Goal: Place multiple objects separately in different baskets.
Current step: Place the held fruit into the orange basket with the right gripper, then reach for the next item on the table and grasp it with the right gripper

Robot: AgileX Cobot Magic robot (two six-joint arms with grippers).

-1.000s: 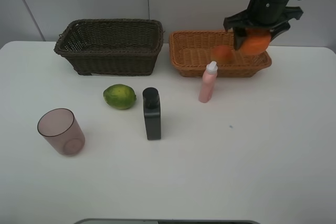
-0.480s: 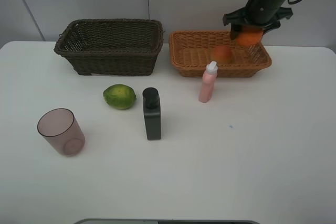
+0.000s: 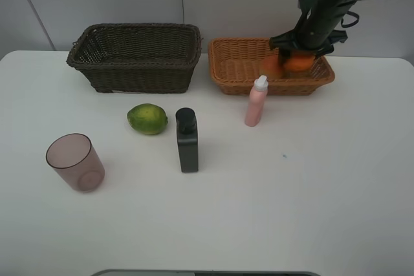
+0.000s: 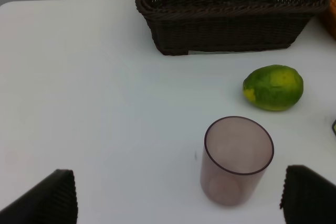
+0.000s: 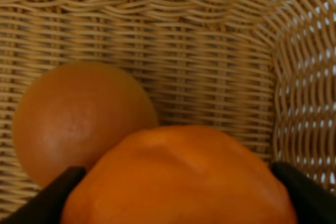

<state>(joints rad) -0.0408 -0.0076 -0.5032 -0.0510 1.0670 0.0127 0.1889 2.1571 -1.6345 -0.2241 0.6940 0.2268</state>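
Observation:
The orange point(image 5: 178, 182) is low in the orange-tan basket, beside the peach point(image 5: 79, 119) on the basket's bottom, and would stay inside, so my right gripper is ready to open.
My right gripper point(image 3: 298, 55) is shut on the orange point(image 3: 299, 63), held low inside the orange-tan basket point(image 3: 228, 50). In the right wrist view the orange point(image 5: 178, 177) fills the gap between the dark fingers, right beside the peach point(image 5: 79, 119) on the basket floor. The peach point(image 3: 272, 66) lies near the basket's middle. On the table stand the pink bottle point(image 3: 256, 101), the black bottle point(image 3: 187, 141) and the purplish cup point(image 3: 74, 161); the green fruit point(image 3: 147, 119) lies there too. My left gripper point(image 4: 181, 195) is open, a little short of the cup point(image 4: 239, 158).
The dark brown basket point(image 3: 136, 30) stands at the back left with nothing showing inside. In the left wrist view it point(image 4: 226, 19) sits beyond the green fruit point(image 4: 273, 87). The pink bottle stands just in front of the tan basket's front wall.
My right gripper has come down and slightly left with the orange, from above the tan basket's rim to low inside it beside the peach. Nothing else moved.

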